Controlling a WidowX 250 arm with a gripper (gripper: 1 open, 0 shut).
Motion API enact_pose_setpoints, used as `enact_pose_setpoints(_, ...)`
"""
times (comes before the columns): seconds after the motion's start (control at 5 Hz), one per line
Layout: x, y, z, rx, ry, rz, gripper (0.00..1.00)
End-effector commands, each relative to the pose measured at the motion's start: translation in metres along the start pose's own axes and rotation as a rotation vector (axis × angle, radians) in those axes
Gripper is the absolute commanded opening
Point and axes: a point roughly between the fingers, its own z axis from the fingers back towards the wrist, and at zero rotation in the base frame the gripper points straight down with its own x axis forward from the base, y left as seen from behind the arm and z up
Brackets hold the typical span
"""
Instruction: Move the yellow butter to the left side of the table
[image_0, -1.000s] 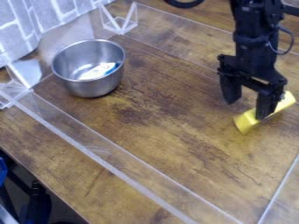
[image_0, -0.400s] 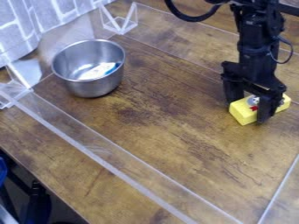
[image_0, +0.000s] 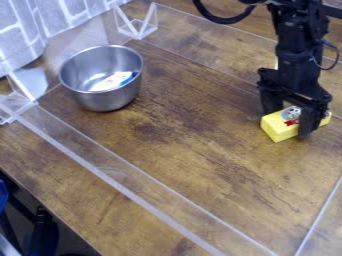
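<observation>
My gripper picks up the yellow butter by its labelled end (image_0: 295, 117) next. Then my gripper moves the butter across the table.
The yellow butter (image_0: 282, 125) lies flat on the dark wood table (image_0: 187, 130) near its right edge, its white label with red marks facing up. My black gripper (image_0: 294, 116) hangs straight down over it, open. One finger stands on the block's left and the other on its right. The jaws straddle the far part of the block, and I cannot tell whether the pads touch it. The block's near left corner shows clear of the fingers.
A steel bowl (image_0: 100, 77) sits at the back left of the table. Clear acrylic walls (image_0: 127, 180) edge the tabletop along the front, the right side and the back. White cloth (image_0: 34, 40) hangs at the far left corner.
The gripper was already down at the butter and still straddles it. The block looks squarer to the table than a second ago.
</observation>
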Motion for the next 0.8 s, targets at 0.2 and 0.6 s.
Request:
enact_pose_setpoints(0.2,0.0013,0.0096,-0.0096,-0.001,0.018,0.011,1.00)
enact_pose_setpoints(0.6,0.0049,0.0123,-0.0150,-0.005,0.045,0.016,1.00)
